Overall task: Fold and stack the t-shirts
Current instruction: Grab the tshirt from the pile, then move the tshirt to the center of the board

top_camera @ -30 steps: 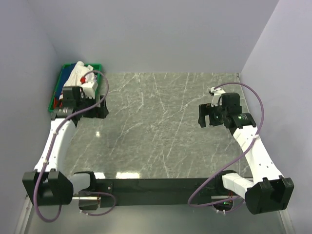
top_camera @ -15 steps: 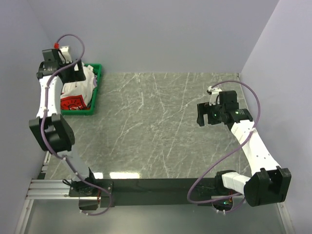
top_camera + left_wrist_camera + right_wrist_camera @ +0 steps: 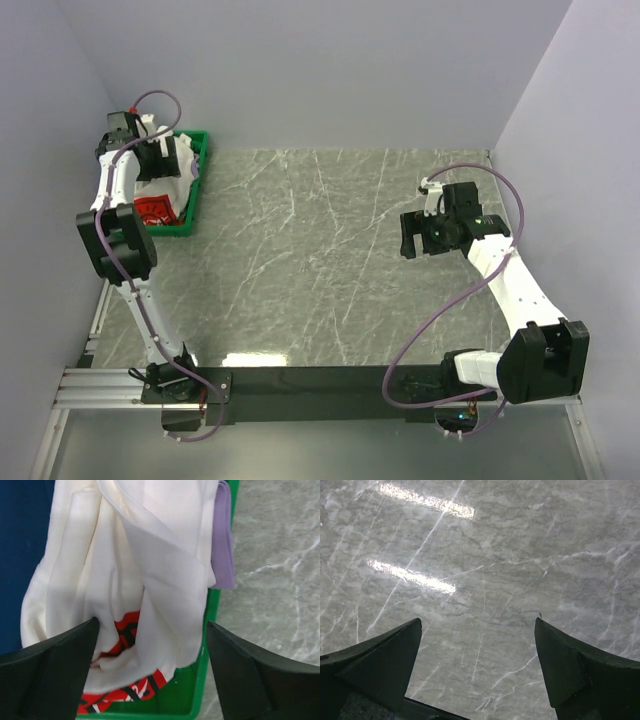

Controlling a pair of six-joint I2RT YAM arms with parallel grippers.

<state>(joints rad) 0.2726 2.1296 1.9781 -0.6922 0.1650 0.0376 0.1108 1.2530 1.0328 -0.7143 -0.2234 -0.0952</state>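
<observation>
The white shirt's bunched fold (image 3: 175,184) (image 3: 160,615) is between my left gripper's open fingers. My left gripper should close now. Closing now would hold the fold.
A crumpled white t-shirt (image 3: 135,565) with a red and black print (image 3: 127,630) fills the green crate (image 3: 200,680). Beside it lie a lavender t-shirt (image 3: 223,540) at the crate's right wall and a dark blue one (image 3: 20,540) on the left. My left gripper (image 3: 152,625) hovers open just above the white shirt, its fingers either side of the print and holding nothing. From above, the left gripper (image 3: 168,160) hangs over the crate (image 3: 196,200) at the far left corner. My right gripper (image 3: 420,240) is open and empty above bare marble (image 3: 485,580) on the right.
The crate sits against the left wall at the table's far left corner. Pale walls close in the back and both sides. The grey marble tabletop (image 3: 320,260) stretches between the two arms.
The left arm has swung down and back from beside the crate and now reaches over it from above. The right gripper has drifted slightly left.
</observation>
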